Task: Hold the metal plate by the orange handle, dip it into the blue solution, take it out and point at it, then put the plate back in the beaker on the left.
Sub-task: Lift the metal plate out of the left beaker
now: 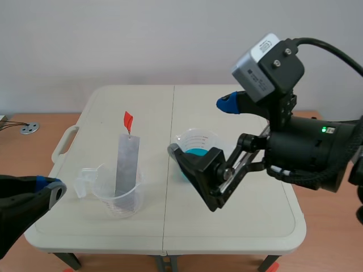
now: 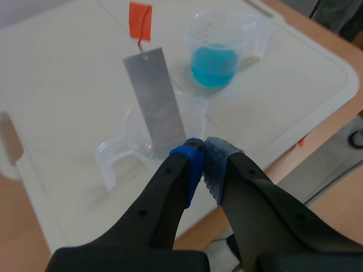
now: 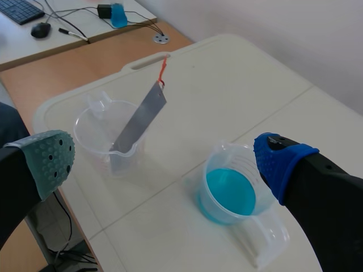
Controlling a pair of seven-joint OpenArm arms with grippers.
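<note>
The right gripper next needs to grab the metal plate by its small orange handle (image 1: pixel 128 121) to dip the plate into the blue solution (image 1: pixel 198 148).
A grey metal plate (image 1: pixel 127 164) stands tilted in the clear left beaker (image 1: pixel 116 197), its orange handle (image 1: pixel 128 120) sticking up above it. The beaker of blue solution (image 1: pixel 198 148) sits to its right, near the table's middle. My left gripper (image 1: pixel 52 191) is shut on nothing, low at the table's front left, short of the left beaker (image 2: pixel 150 148) and plate (image 2: pixel 156 99). My right gripper (image 1: pixel 201 127) hangs open above the blue beaker (image 3: pixel 229 190), holding nothing. From the right wrist, the plate (image 3: pixel 139 119) and left beaker (image 3: pixel 108 133) lie ahead of the grey-green pad (image 3: pixel 51 161).
The white folding table (image 1: pixel 238 226) has a centre seam and a carry handle (image 1: pixel 63 141) on its left edge. A wooden desktop surrounds it. A desk with a keyboard (image 3: pixel 22 8) and mouse (image 3: pixel 41 29) stands beyond the table's left side.
</note>
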